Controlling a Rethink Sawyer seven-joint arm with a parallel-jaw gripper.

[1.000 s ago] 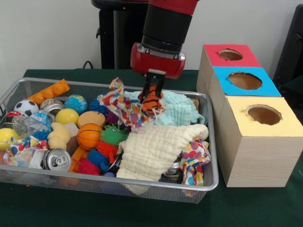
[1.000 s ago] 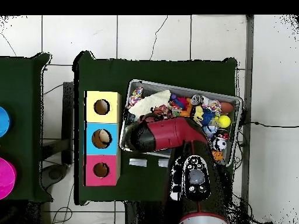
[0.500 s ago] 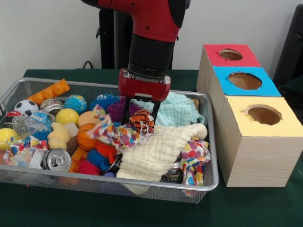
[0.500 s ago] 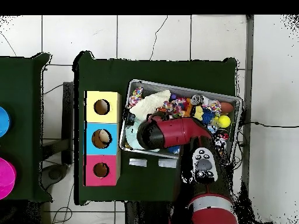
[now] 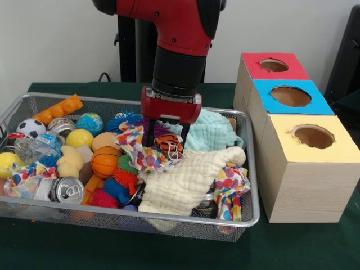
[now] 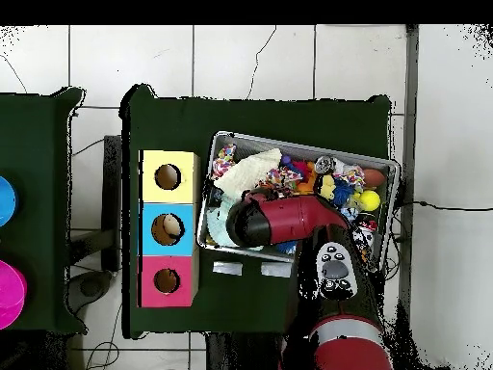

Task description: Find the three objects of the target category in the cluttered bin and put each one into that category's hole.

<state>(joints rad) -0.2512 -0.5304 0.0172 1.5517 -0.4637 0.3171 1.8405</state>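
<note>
I should next grab the tiger by its striped body (image 5: 169, 144) with my gripper, to get it into the orange tiger's category's hole.
The silver wire-mesh bin (image 5: 140, 215) is full of toys and cloths; it also shows in the overhead view (image 6: 289, 145). My gripper (image 5: 167, 134) is low inside it, fingers spread wide. The orange black-striped tiger (image 5: 170, 145) lies between and just below the fingers, on the cloths, and nothing grips it. The pale yellow plush (image 5: 70, 161) lies at the bin's left among balls. The tan-orange bear is hidden. The red-surrounded hole (image 5: 274, 64) is on the farthest box at the right (image 6: 167, 280). In the overhead view my arm (image 6: 279, 218) covers the gripper.
Blue-topped (image 5: 291, 96) and yellow-topped (image 5: 314, 136) boxes stand in front of the red one. A patterned cloth (image 5: 140, 153), cream cloth (image 5: 185, 180), mint cloth (image 5: 212, 133), orange basketball (image 5: 105, 162), spiky balls (image 5: 125, 181) and a can (image 5: 68, 190) fill the bin.
My gripper came down from above the bin with the tiger, then opened; the tiger now rests on the cloths. The patterned cloth slid left and forward. Little moved in the last half second.
</note>
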